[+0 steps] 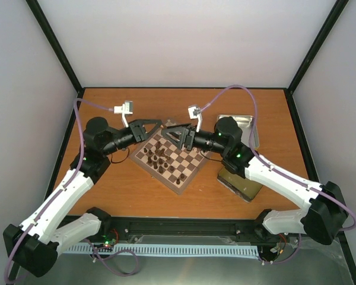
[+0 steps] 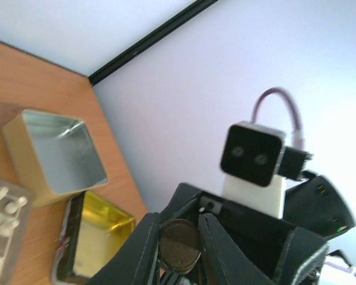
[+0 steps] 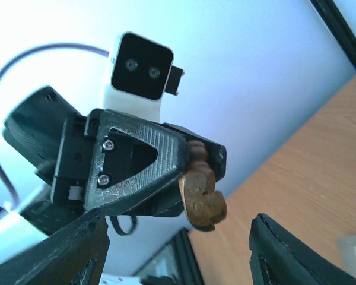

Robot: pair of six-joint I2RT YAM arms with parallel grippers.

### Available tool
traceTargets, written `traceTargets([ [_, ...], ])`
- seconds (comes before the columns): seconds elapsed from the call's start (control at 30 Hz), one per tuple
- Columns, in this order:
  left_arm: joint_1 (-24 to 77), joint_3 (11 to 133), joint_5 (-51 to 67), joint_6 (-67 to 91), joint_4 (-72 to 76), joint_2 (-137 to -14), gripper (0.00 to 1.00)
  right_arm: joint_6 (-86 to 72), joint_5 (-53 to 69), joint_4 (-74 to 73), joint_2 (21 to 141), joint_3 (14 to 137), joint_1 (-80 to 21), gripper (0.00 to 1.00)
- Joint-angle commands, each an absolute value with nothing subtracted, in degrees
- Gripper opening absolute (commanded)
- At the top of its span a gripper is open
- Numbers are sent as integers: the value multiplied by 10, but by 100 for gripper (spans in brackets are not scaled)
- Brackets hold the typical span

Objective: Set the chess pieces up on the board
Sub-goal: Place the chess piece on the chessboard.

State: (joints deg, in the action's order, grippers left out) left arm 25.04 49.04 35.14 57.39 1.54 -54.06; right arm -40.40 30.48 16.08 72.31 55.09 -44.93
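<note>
The dark brown knight needs its round base free to stand on its square, so my right gripper should reach the knight and grab its head (image 3: pixel 203 206).
The board (image 1: pixel 184 164) lies mid-table with several dark chess pieces (image 1: pixel 160 155) on its left half. My left gripper (image 1: pixel 156 126) hangs above the board's far corner, shut on a dark brown knight (image 3: pixel 202 199). The knight's round base shows between my left fingers in the left wrist view (image 2: pixel 179 244). My right gripper (image 1: pixel 171 133) faces the left one, tip to tip. In the right wrist view the right gripper (image 3: pixel 177 237) is open wide and empty, with the knight just beyond its jaws.
An open silver tin (image 1: pixel 238 124) stands right of the board, also in the left wrist view (image 2: pixel 53 157). A yellow-lined tin (image 2: pixel 98 234) lies under my right forearm (image 1: pixel 273 175). The board's edge with cream pieces (image 2: pixel 3 222) is beside it.
</note>
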Motion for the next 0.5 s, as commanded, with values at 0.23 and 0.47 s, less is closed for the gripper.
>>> traceTargets([
  [0.23,252,507,337,660,198,-534,3,-683,277,444,747,527,-446,50],
  [0.47,252,496,341,656,233,-533,3,-732,296,485,780,552,-447,39],
])
